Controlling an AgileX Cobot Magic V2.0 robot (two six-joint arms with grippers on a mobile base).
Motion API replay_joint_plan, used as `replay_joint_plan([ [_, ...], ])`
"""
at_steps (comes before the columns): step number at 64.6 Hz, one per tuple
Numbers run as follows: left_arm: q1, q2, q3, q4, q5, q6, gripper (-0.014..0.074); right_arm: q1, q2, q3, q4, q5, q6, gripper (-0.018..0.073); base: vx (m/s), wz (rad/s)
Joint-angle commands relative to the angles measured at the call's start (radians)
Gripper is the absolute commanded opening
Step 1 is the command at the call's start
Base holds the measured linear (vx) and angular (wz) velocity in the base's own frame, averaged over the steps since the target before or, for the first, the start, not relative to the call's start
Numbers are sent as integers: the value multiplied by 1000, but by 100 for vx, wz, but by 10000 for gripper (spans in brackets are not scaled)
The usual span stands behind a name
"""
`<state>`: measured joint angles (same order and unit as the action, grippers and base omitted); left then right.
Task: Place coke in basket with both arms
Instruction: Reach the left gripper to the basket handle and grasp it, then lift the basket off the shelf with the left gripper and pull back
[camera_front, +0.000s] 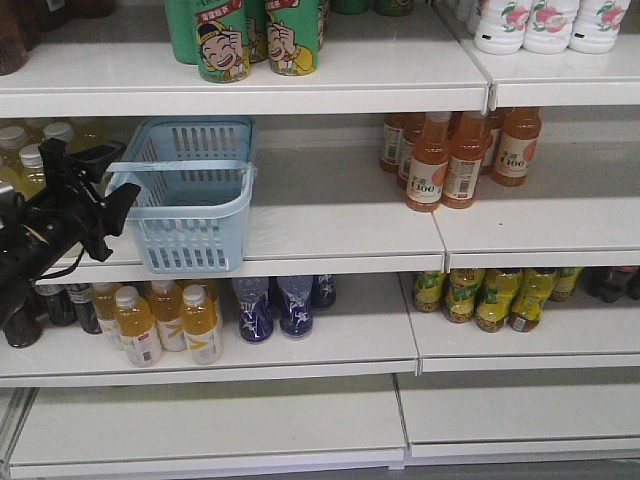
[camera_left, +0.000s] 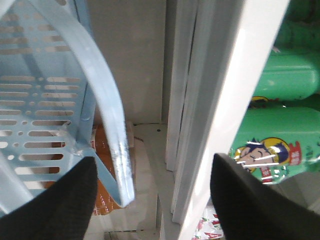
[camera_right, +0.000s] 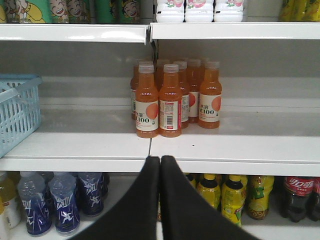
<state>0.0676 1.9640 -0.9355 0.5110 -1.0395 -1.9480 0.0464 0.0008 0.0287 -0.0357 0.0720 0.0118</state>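
My left gripper should next pick up the pale blue basket (camera_front: 190, 225) by its flat handle (camera_front: 175, 166) to bring the basket out for the coke.
The pale blue basket (camera_front: 190, 200) stands on the middle shelf at the left, and its corner also shows in the right wrist view (camera_right: 17, 110). My left gripper (camera_front: 112, 175) is open at the basket's left side. In the left wrist view the flat blue handle (camera_left: 107, 100) runs between the spread fingers of that gripper (camera_left: 155, 195), close to the left finger (camera_left: 60, 200). My right gripper (camera_right: 160, 159) is shut on nothing, out in front of the middle shelf's edge. The coke (camera_right: 299, 190), with a red label, stands on the lower shelf at the far right, well apart from both grippers.
Orange drink bottles (camera_front: 455, 160) stand on the middle shelf to the right. Green cartoon cans (camera_front: 250, 40) and white bottles (camera_front: 550, 25) fill the top shelf. Yellow (camera_front: 160, 320), blue (camera_front: 275, 305) and green-tea bottles (camera_front: 490, 295) line the lower shelf. The white shelf edge (camera_left: 235, 100) runs beside my left gripper's right finger.
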Motion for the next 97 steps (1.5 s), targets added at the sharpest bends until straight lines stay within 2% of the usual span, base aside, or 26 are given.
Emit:
replay_joint_plan([
  [1, -6, -20, -57, -23, -49, -15, 472, -6, 17, 5, -8, -72, -2, -10, 0, 0],
  [12, -6, 19, -119, -20, -28, -17, 472, -6, 17, 5, -8, -72, -2, -10, 0, 0],
  [22, -6, 42, -173, -20, 41, -17, 472, -6, 17, 5, -8, -72, -2, -10, 0, 0],
  [40, -6, 103, -271, -19, 62, -69, 472, -6, 17, 5, -8, -72, -2, -10, 0, 0],
  [57, -6, 129, -288, -28, 55, -69, 449, -6, 17, 5, -8, -72, -2, -10, 0, 0],
  [66, -6, 129, -288, -28, 54, -69, 368, -6, 17, 5, -8, -72, -2, -10, 0, 0],
  [81, -6, 129, -288, -1, -1, -69, 111, -6, 17, 5, -8, -72, -2, -10, 0, 0],
  [88, -6, 129, -287, 53, -84, -69, -7, -6, 17, 5, -8, -72, -2, -10, 0, 0],
  [97, -6, 129, -287, 171, -219, -94, -8, -6, 17, 5, -8, -72, -2, -10, 0, 0],
])
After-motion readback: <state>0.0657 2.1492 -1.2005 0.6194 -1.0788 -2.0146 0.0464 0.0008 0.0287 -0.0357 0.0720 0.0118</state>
